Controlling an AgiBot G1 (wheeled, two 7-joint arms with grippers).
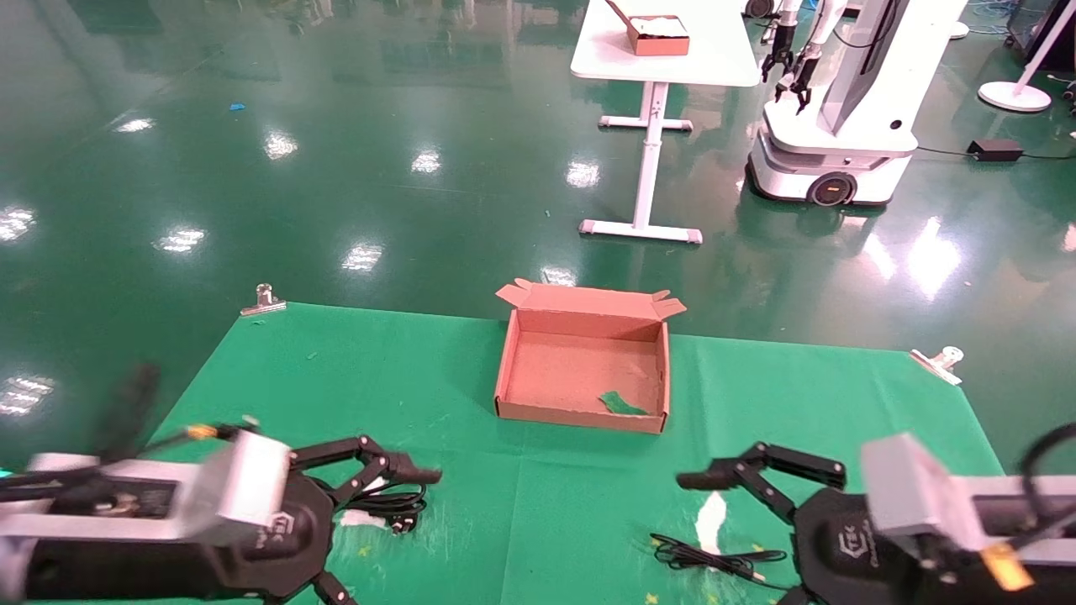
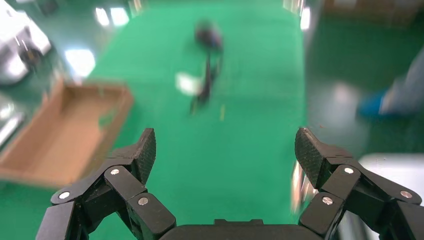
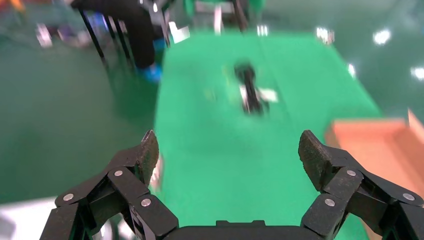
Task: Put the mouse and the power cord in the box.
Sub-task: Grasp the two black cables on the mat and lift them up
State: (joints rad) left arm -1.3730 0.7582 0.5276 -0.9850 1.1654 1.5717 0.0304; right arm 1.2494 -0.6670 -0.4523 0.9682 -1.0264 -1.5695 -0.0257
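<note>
Next, my left gripper grabs the coiled cord by its bundled middle (image 1: 375,503), to pack it in the box (image 1: 582,368).
The brown cardboard box (image 1: 580,361) stands open at the back middle of the green table, with a green scrap (image 1: 620,403) inside. At the front left lies the coiled power cord (image 1: 382,507), right under my left gripper (image 1: 420,529), which is open and empty. My right gripper (image 1: 698,546) is open and empty at the front right, above the mouse's thin cable (image 1: 714,559). The right arm hides the mouse in the head view. The left wrist view shows the mouse (image 2: 209,34), the box (image 2: 60,135) and my left gripper (image 2: 225,150). The right wrist view shows the power cord (image 3: 250,90) beyond my right gripper (image 3: 227,152).
Metal clips (image 1: 263,300) (image 1: 940,363) hold the green cloth at its back corners. A white patch (image 1: 713,517) lies near the mouse cable. Far behind stand a white table (image 1: 664,59) with a small box (image 1: 658,35) and another robot (image 1: 828,101).
</note>
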